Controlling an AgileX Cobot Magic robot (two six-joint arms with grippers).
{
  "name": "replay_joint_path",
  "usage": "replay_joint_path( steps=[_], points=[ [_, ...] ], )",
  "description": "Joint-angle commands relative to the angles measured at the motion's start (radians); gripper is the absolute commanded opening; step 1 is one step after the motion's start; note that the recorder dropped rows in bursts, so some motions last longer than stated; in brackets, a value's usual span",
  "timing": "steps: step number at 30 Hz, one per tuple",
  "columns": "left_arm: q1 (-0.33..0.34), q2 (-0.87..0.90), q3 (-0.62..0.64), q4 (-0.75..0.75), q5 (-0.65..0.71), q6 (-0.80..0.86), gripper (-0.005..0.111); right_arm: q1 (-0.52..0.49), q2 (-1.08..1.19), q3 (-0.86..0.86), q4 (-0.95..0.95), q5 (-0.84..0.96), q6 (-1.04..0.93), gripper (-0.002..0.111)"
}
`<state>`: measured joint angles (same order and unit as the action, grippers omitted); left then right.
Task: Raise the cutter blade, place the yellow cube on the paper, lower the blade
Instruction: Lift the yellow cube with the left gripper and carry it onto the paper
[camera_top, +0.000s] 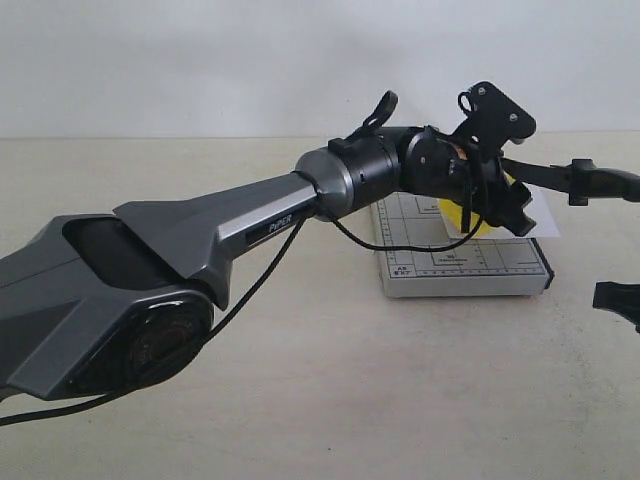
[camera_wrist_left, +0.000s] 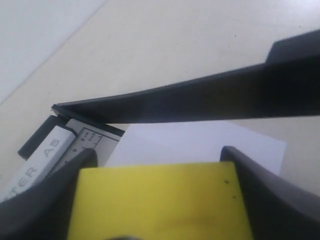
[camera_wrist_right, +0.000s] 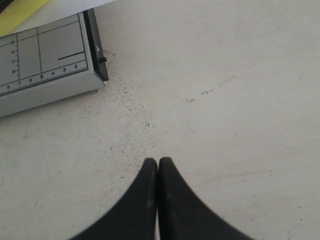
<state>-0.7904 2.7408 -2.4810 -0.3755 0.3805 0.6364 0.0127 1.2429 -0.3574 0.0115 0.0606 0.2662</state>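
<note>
The yellow cube (camera_top: 468, 216) has its base on the white paper (camera_top: 543, 222) in the exterior view and would stand, so it is now time for my left gripper to release it.
My left gripper (camera_top: 492, 212) reaches over the cutter and is shut on the yellow cube (camera_top: 468, 216). In the left wrist view the cube (camera_wrist_left: 160, 200) fills the gap between both fingers (camera_wrist_left: 272, 195), just above the white paper (camera_wrist_left: 200, 142). Whether the cube touches the paper I cannot tell. The cutter blade (camera_wrist_left: 200, 100) stands open behind and to the right of the cube; in the exterior view the blade (camera_top: 550, 173) runs to its handle (camera_top: 605, 182) on the right. My right gripper (camera_wrist_right: 158, 162) is shut and empty over bare table, right of the cutter base (camera_wrist_right: 45, 70).
The grey gridded cutter base (camera_top: 460, 268) sits on a beige table, with the paper (camera_top: 541, 214) overhanging its right side. My left arm (camera_top: 200, 250) stretches across the left and middle of the exterior view. The right gripper (camera_top: 616, 298) shows at the right edge.
</note>
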Motion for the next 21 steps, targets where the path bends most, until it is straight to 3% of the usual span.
replay_joint_path(
  steps=[1, 6, 10, 13, 17, 19, 21],
  points=[
    [0.002, -0.001, -0.006, -0.005, -0.029, -0.008, 0.052, -0.001, 0.002, -0.003, 0.002, 0.002, -0.003, 0.000],
    [0.002, -0.001, -0.006, -0.072, -0.091, -0.012, 0.086, -0.001, 0.002, -0.003, 0.002, 0.002, -0.003, 0.000],
    [0.002, -0.043, -0.006, -0.080, -0.126, -0.012, 0.097, -0.001, 0.002, -0.003, 0.002, 0.004, -0.003, 0.000],
    [0.002, -0.103, -0.006, -0.077, -0.060, -0.012, 0.098, -0.001, 0.002, -0.003, 0.002, 0.014, -0.003, 0.000],
    [0.002, -0.199, -0.006, -0.056, 0.184, -0.026, 0.097, -0.001, 0.002, -0.003, 0.002, 0.024, -0.003, 0.000],
    [0.002, -0.235, -0.006, -0.025, 0.293, -0.090, 0.090, -0.001, 0.002, -0.003, 0.002, 0.024, -0.003, 0.000],
    [0.002, -0.258, -0.006, 0.018, 0.375, -0.138, 0.074, -0.001, 0.002, -0.003, 0.002, 0.026, -0.003, 0.000]
  ],
)
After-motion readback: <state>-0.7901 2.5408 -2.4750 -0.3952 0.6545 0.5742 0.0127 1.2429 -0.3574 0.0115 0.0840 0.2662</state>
